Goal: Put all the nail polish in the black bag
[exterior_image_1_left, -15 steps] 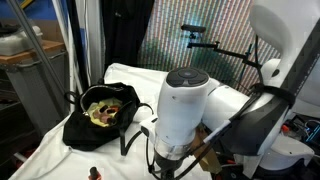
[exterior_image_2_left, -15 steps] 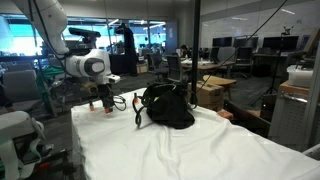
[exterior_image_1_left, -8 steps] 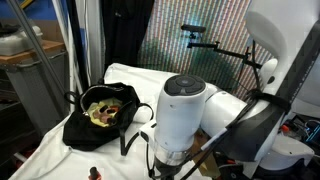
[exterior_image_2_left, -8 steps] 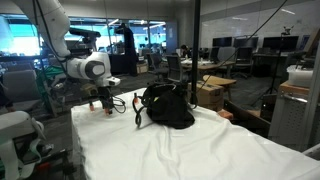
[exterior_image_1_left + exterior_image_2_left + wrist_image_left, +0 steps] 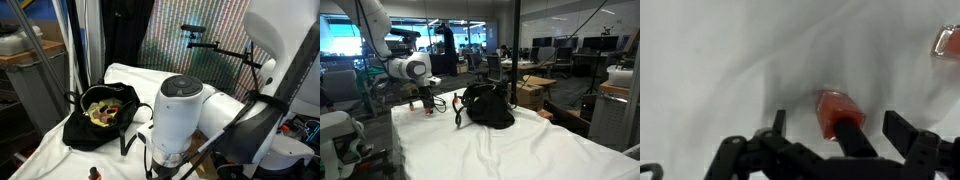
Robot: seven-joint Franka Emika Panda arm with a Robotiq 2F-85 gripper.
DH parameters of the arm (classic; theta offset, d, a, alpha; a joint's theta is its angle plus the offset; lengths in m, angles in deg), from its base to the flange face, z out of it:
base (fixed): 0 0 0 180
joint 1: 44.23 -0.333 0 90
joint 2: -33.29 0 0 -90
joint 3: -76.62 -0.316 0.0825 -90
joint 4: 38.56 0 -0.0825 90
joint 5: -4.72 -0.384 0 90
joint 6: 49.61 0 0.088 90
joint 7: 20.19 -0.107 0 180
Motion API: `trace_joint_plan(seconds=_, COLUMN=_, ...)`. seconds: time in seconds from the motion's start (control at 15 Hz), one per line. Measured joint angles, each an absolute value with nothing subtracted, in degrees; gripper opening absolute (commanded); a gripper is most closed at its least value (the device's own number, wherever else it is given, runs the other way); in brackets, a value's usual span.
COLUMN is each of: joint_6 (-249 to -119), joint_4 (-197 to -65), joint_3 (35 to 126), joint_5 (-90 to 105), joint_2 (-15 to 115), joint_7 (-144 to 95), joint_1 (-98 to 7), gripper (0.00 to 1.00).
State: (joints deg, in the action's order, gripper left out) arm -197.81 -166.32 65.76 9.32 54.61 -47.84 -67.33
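Observation:
The robot's gripper should close on the bottle now, because the bottle is in place: in the wrist view its dark cap (image 5: 851, 135) reaches back between the robot's fingers, which are on either side of the cap.
In the wrist view an orange-red nail polish bottle (image 5: 838, 112) with a dark cap stands on the white cloth between my open fingers; my gripper (image 5: 840, 128) sits just above it, not touching. Another bottle (image 5: 946, 41) shows at the right edge. The black bag (image 5: 98, 112) lies open, showing its yellow-green lining, on the cloth; it also shows in an exterior view (image 5: 487, 106). One small bottle (image 5: 94, 173) stands near the cloth's front edge. In an exterior view the gripper (image 5: 423, 101) hangs low over the cloth, to the left of the bag.
The white cloth (image 5: 500, 150) covers the table. The arm's big white body (image 5: 180, 115) blocks much of an exterior view. Desks, chairs and a glass partition (image 5: 560, 60) stand behind the table.
The arm has shifted slightly in an exterior view; the bag and bottles have not moved.

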Motion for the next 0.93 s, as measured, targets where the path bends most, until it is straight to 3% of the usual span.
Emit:
trace_joint_plan(seconds=0.2, joint_6=-197.15, joint_4=-166.18, joint_3=66.08, joint_5=9.45, joint_2=54.6, joint_7=-47.92, joint_1=-67.58, gripper=0.77)
trace_joint_plan(seconds=0.33, joint_6=-196.45, joint_4=-166.0, joint_3=66.22, joint_5=9.95, joint_2=54.6, joint_7=-48.15, joint_1=-67.78, gripper=0.74)
trace_joint_plan(seconds=0.47, joint_6=-195.65, joint_4=-165.79, joint_3=66.35, joint_5=10.3, joint_2=54.6, joint_7=-48.18, joint_1=-68.04, gripper=0.49)
trace_joint_plan(seconds=0.6, joint_6=-194.9, joint_4=-165.57, joint_3=66.46, joint_5=10.57, joint_2=54.6, joint_7=-48.19, joint_1=-68.29, gripper=0.43)
trace_joint_plan(seconds=0.8, joint_6=-194.05, joint_4=-165.28, joint_3=66.56, joint_5=11.23, joint_2=54.64, joint_7=-48.3, joint_1=-68.6, gripper=0.2)
trace_joint_plan(seconds=0.87, joint_6=-193.78, joint_4=-165.17, joint_3=66.61, joint_5=11.39, joint_2=54.73, joint_7=-48.4, joint_1=-68.73, gripper=0.17)
trace_joint_plan(seconds=0.93, joint_6=-193.51, joint_4=-164.99, joint_3=66.69, joint_5=11.62, joint_2=54.78, joint_7=-48.58, joint_1=-68.87, gripper=0.21)
